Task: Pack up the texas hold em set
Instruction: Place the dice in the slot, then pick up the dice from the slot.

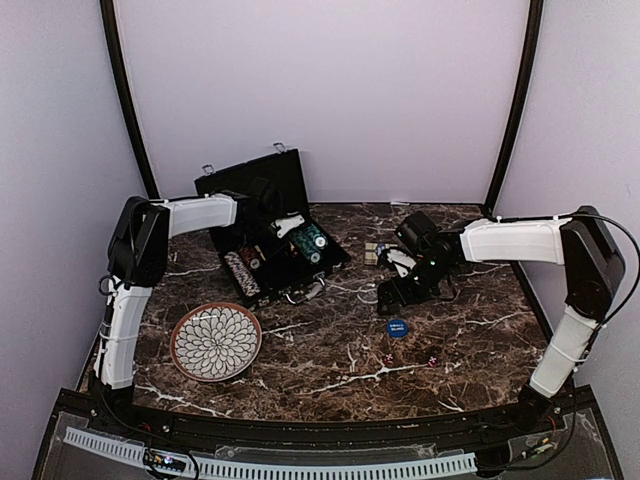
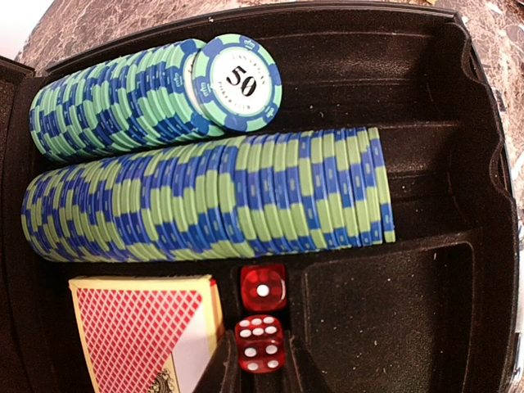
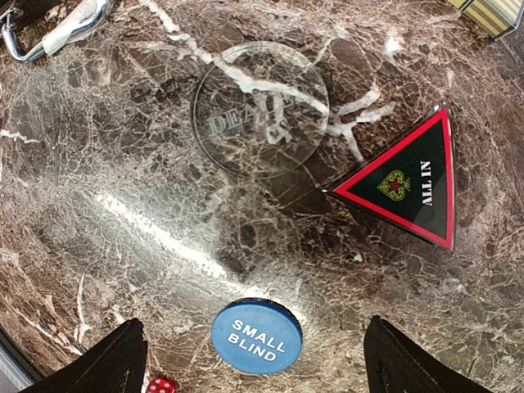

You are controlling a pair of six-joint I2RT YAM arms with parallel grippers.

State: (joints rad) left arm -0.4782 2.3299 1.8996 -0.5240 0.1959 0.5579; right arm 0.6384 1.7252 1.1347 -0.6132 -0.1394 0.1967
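The second red die sits in line with the slot, close against the die there, so it is time for my left gripper to open now.
The black briefcase (image 1: 262,185) lies open at the back left. Its tray (image 2: 458,164) holds two rows of blue-green chips (image 2: 213,201), a red-backed card deck (image 2: 135,332) and a red die (image 2: 263,286) in a narrow slot. My left gripper (image 2: 260,360) hangs over that slot, shut on a second red die (image 2: 260,337). My right gripper (image 3: 258,364) is open above the marble, straddling the blue SMALL BLIND button (image 3: 256,336). Beyond it lie a clear dealer disc (image 3: 260,109) and a black ALL IN triangle (image 3: 407,182). Two loose dice (image 1: 388,358) (image 1: 432,360) sit nearer the front.
A patterned plate (image 1: 216,341) with a brown rim sits at the front left. Another card deck (image 1: 375,252) lies behind the right gripper (image 1: 398,295). The case's handle (image 3: 49,29) shows at the right wrist view's top left. A red die (image 3: 161,385) lies by the left finger.
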